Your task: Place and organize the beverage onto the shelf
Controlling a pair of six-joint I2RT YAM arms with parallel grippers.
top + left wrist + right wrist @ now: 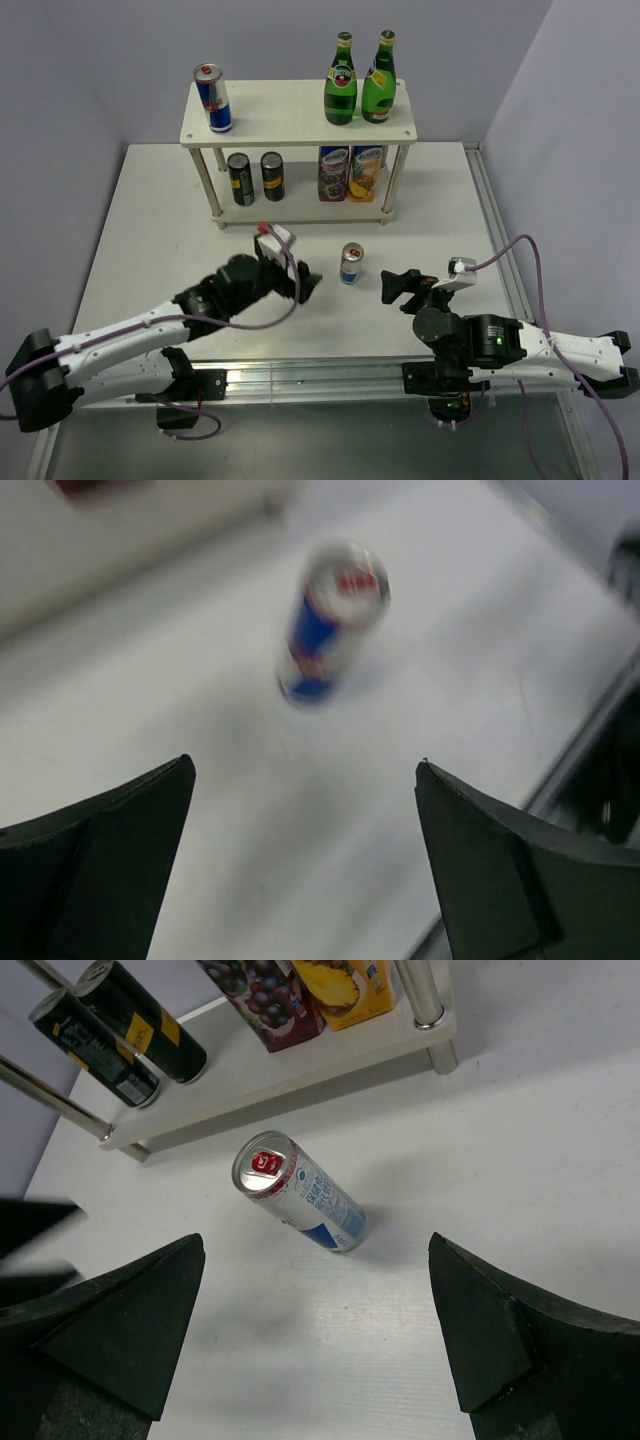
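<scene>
The second blue-and-silver can should go on the top board. My left gripper will next pick up the can by its side below its rim [326, 630].
The shelf [290, 118] stands at the back of the table. Its top board carries a blue-and-silver can [213, 98] and two green bottles [341, 80] [379, 78]. Two dark cans [240, 179] [272, 176] stand on its lower board [300, 1070]. A second blue-and-silver can [351, 264] [300, 1205] [330, 625] stands upright on the table in front of the shelf. My left gripper [308, 285] [305, 770] is open just left of that can, apart from it. To the can's right my right gripper [390, 288] [315, 1250] hangs open and holds nothing.
Two juice cartons [333, 173] [367, 172] stand on the lower board right of the dark cans. A metal rail [320, 378] runs along the table's near edge and another [495, 240] along its right side. Grey walls close in behind and beside the table.
</scene>
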